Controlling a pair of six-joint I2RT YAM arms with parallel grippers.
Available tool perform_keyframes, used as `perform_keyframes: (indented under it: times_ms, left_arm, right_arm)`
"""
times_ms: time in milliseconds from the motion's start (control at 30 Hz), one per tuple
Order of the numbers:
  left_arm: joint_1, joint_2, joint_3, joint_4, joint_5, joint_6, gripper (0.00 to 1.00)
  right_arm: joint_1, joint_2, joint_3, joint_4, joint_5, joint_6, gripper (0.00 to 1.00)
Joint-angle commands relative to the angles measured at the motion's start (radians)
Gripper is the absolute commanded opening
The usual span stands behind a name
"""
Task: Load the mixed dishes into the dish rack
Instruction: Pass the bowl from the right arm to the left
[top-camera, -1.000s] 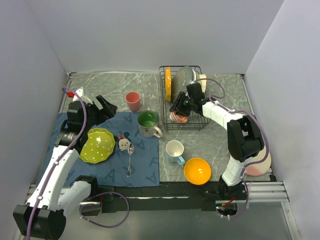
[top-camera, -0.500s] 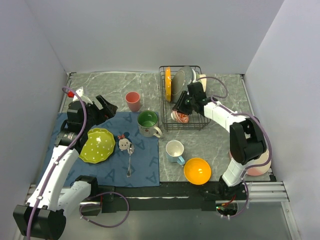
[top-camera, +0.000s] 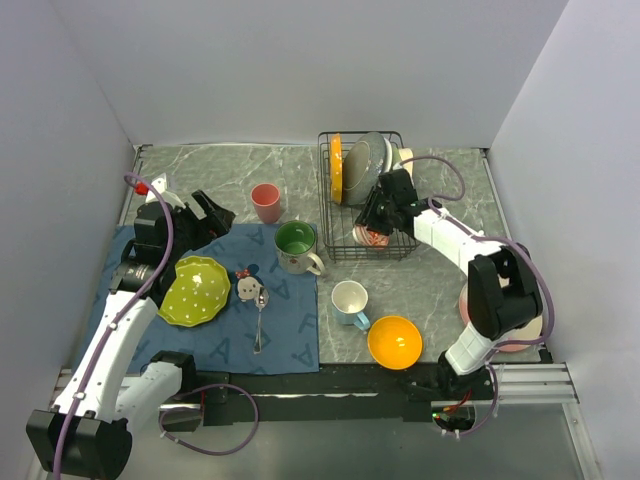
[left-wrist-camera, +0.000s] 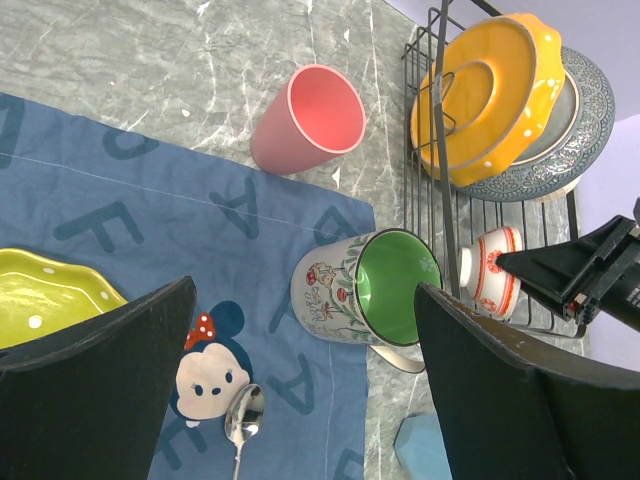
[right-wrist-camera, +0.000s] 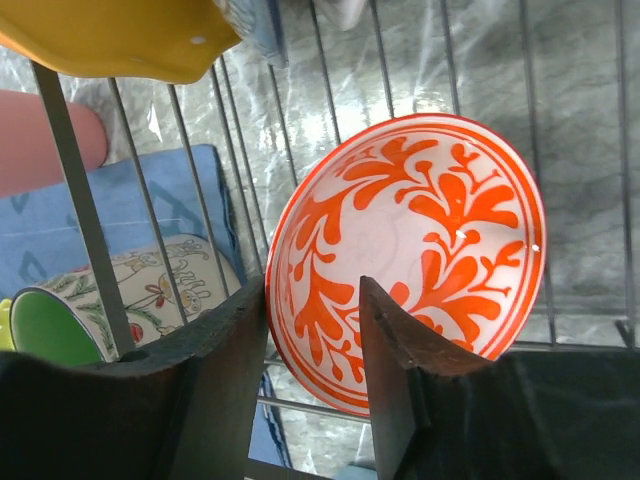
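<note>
Next, my right gripper takes hold of the red-patterned dish (right-wrist-camera: 430, 230) by its rim (right-wrist-camera: 284, 340), which leaves the dish's foot free for my left gripper to take.
The black wire dish rack (top-camera: 329, 215) stands at the back right and holds an upright orange scalloped plate (top-camera: 336, 167), a grey plate (top-camera: 365, 155) and a cream bowl (top-camera: 402, 158). My right gripper (top-camera: 379, 214) reaches into the rack's front part. Its jaws straddle the rim of the small red-patterned dish (right-wrist-camera: 430, 230), one finger inside and one outside; the dish is tilted on the wires. My left gripper (top-camera: 205, 225) is open and empty above the blue mat, near the lime-green plate (top-camera: 194, 290), the green-lined mug (left-wrist-camera: 385, 280) and the pink cup (left-wrist-camera: 310, 120).
A blue-handled white mug (top-camera: 349, 301) and an orange bowl (top-camera: 394, 341) sit in front of the rack. A pink plate (top-camera: 525, 335) lies half hidden behind the right arm's base. A spoon (top-camera: 260, 322) and a mouse-face piece (top-camera: 247, 287) lie on the mat (top-camera: 290, 335).
My right gripper has moved to the right inside the rack, and the red-patterned dish has moved with it. The left arm has not moved.
</note>
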Motion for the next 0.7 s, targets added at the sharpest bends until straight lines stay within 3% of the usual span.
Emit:
perform_keyframes:
  times_ms: [0, 233, 467, 567, 600, 667]
  left_arm:
    - [-0.003, -0.016, -0.002, 0.021, -0.003, 0.009, 0.97]
    - [-0.003, -0.015, 0.001, 0.020, -0.003, 0.009, 0.97]
    - [-0.003, -0.015, 0.001, 0.020, -0.003, 0.009, 0.97]
    - [-0.003, -0.016, 0.001, 0.023, 0.000, 0.009, 0.97]
    - [-0.003, -0.015, 0.001, 0.023, 0.002, 0.009, 0.97]
    - [-0.004, -0.015, 0.001, 0.020, 0.005, 0.011, 0.97]
  right_arm:
    - [-0.009, -0.059, -0.027, -0.024, 0.079, -0.014, 0.47]
    - [-0.009, -0.061, -0.022, -0.027, 0.080, -0.013, 0.32]
    - [-0.017, -0.087, -0.035, -0.036, 0.102, -0.013, 0.30]
    - [-0.020, -0.090, -0.039, -0.027, 0.093, -0.020, 0.14]
    - [-0.023, -0.089, -0.038, -0.021, 0.085, -0.033, 0.04]
    - [-0.023, -0.085, -0.023, -0.025, 0.076, -0.039, 0.00]
